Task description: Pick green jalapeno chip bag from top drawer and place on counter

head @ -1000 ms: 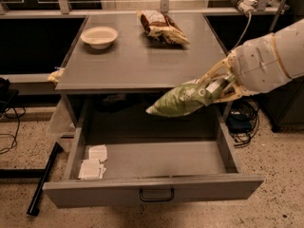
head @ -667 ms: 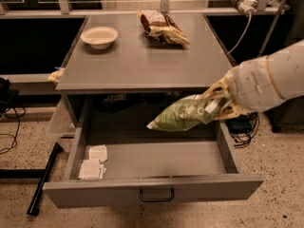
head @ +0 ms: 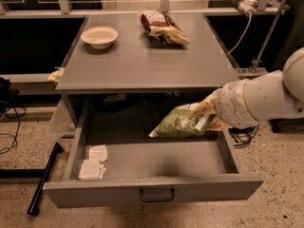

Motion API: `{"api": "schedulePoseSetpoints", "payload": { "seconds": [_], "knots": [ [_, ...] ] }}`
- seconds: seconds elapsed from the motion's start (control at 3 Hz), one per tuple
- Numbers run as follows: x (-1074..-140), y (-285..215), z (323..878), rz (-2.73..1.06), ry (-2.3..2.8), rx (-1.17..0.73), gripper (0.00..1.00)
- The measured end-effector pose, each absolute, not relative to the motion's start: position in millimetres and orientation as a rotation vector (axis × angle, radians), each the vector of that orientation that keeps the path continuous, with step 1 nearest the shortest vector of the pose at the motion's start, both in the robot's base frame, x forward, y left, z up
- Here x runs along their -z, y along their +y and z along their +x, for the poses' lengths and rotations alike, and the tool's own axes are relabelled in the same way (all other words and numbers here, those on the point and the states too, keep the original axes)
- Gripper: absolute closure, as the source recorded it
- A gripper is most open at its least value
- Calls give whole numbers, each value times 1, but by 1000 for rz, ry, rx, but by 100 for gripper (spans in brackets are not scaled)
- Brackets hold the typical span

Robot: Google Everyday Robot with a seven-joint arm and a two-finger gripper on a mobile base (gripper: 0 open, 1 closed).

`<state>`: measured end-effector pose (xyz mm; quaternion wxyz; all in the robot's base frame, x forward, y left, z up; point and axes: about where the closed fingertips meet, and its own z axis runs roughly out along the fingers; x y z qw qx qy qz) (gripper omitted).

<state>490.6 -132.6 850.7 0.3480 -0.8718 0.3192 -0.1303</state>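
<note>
The green jalapeno chip bag hangs below the counter's front edge but still above the drawer's bottom, so it should go down about 10 cm into the drawer before my gripper releases it.
The green jalapeno chip bag (head: 176, 124) is a crinkly green bag with pale patches. It hangs tilted in the air over the right half of the open top drawer (head: 152, 183), just below the counter's front edge. My gripper (head: 207, 114) is shut on the bag's right end, reaching in from the right on a thick white arm. The grey counter (head: 142, 61) lies above and behind the bag. The drawer is pulled fully out, with its dark bar handle (head: 156, 194) facing me.
A white bowl (head: 99, 36) and a brown-and-cream chip bag (head: 162, 26) sit at the back of the counter. Small white packets (head: 93, 162) lie in the drawer's left end. A black pole (head: 42, 179) slants on the floor at left. Cables (head: 243, 136) hang at right.
My gripper and the green bag have moved straight down, from level with the counter's edge to lower over the drawer. The bag stays in the grip.
</note>
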Motion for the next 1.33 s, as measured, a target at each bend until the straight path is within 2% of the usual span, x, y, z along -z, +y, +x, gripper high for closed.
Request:
{"api": "schedulePoseSetpoints", "payload": {
  "seconds": [0.67, 1.33],
  "knots": [
    [-813, -130, 488, -2313, 758, 414, 100],
    [-756, -95, 532, -2311, 660, 532, 100]
  ]
}}
